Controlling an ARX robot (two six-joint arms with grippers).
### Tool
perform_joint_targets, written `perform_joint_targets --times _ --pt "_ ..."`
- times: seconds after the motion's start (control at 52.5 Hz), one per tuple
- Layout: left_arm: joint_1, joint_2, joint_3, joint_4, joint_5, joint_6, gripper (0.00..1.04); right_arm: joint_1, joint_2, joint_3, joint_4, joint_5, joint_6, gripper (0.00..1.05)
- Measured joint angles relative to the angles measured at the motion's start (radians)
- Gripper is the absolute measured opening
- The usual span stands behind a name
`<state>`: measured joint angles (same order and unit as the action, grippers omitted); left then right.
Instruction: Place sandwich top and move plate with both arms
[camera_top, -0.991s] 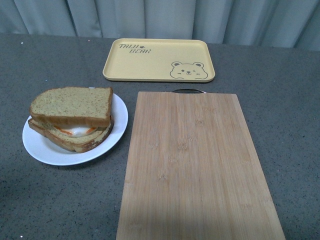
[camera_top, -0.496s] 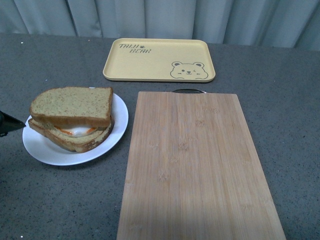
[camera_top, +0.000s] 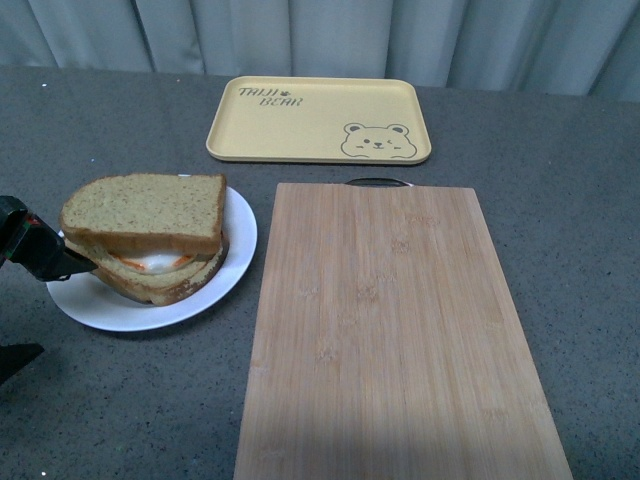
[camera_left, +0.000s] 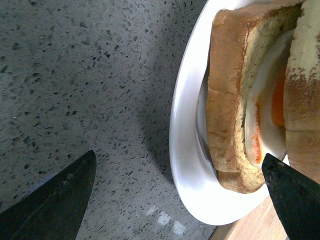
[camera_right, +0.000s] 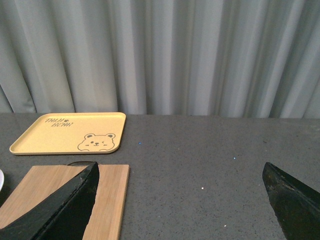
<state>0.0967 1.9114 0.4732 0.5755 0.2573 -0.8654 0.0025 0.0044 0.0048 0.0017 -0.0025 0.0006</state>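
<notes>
The left gripper will next grab the white plate by its bare rim (camera_left: 183, 150), to move the plate with the sandwich (camera_left: 229, 95) still stacked.
The sandwich top (camera_top: 145, 210) lies on a slice with fried egg, stacked on the white plate (camera_top: 120, 310) at the table's left. My left gripper (camera_top: 67, 308) comes in from the left edge, open, its upper finger at the plate's left rim beside the sandwich and its lower finger over the table nearer me. In the left wrist view the left gripper (camera_left: 178, 157) straddles the plate rim (camera_left: 182, 125), with the sandwich top (camera_left: 305, 75) and egg slice (camera_left: 227, 100) beyond. My right gripper (camera_right: 180, 167) is open over bare table, holding nothing, and is out of the front view.
A bamboo cutting board (camera_top: 390, 330) lies right of the plate, its edge close to the rim. A yellow bear tray (camera_top: 318, 120) sits at the back. Grey curtains hang behind. The right wrist view shows the board's corner (camera_right: 60, 195) and the tray (camera_right: 65, 132).
The left gripper has come into the front view from the left edge and moved right up to the plate's left rim. Plate and sandwich have not moved.
</notes>
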Motion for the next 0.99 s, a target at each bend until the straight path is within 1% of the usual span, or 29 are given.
perform_joint_targets --times 0.076,0.114,0.191,0.229,0.4,0.515,0.553,0.572,0.61,0.667,0.686,0.858,0.991 --pt "-0.001 0.013 0.016 -0.014 -0.003 0.0 0.98 0.0 0.0 0.0 0.0 0.0 0.0 0.95" --pt "0.0 0.018 0.021 -0.018 -0.003 -0.002 0.93 0.0 0.0 0.0 0.0 0.0 0.0 0.95" --pt "0.0 0.028 0.026 -0.021 -0.002 -0.007 0.82 0.0 0.0 0.0 0.0 0.0 0.0 0.95" --pt "0.001 0.034 0.028 -0.018 0.006 -0.012 0.75 0.0 0.0 0.0 0.0 0.0 0.0 0.95" --pt "0.002 0.055 0.047 -0.018 0.029 -0.037 0.52 0.0 0.0 0.0 0.0 0.0 0.0 0.95" --pt "0.001 0.08 0.07 -0.005 0.051 -0.055 0.32 0.0 0.0 0.0 0.0 0.0 0.0 0.95" --pt "0.002 0.094 0.077 0.006 0.057 -0.063 0.23 0.0 0.0 0.0 0.0 0.0 0.0 0.95" --pt "0.002 0.098 0.077 0.008 0.058 -0.064 0.22 0.0 0.0 0.0 0.0 0.0 0.0 0.95" --pt "0.006 0.11 0.078 0.026 0.06 -0.07 0.15 0.0 0.0 0.0 0.0 0.0 0.0 0.95" --pt "0.017 0.121 0.078 0.06 0.101 -0.084 0.06 0.0 0.0 0.0 0.0 0.0 0.0 0.95" --pt "0.021 0.121 0.079 0.067 0.11 -0.086 0.05 0.0 0.0 0.0 0.0 0.0 0.0 0.95" --pt "0.053 0.127 0.048 0.157 0.159 -0.09 0.05 0.0 0.0 0.0 0.0 0.0 0.0 0.95" --pt "0.073 0.129 0.0 0.257 0.194 -0.111 0.04 0.0 0.0 0.0 0.0 0.0 0.0 0.95"
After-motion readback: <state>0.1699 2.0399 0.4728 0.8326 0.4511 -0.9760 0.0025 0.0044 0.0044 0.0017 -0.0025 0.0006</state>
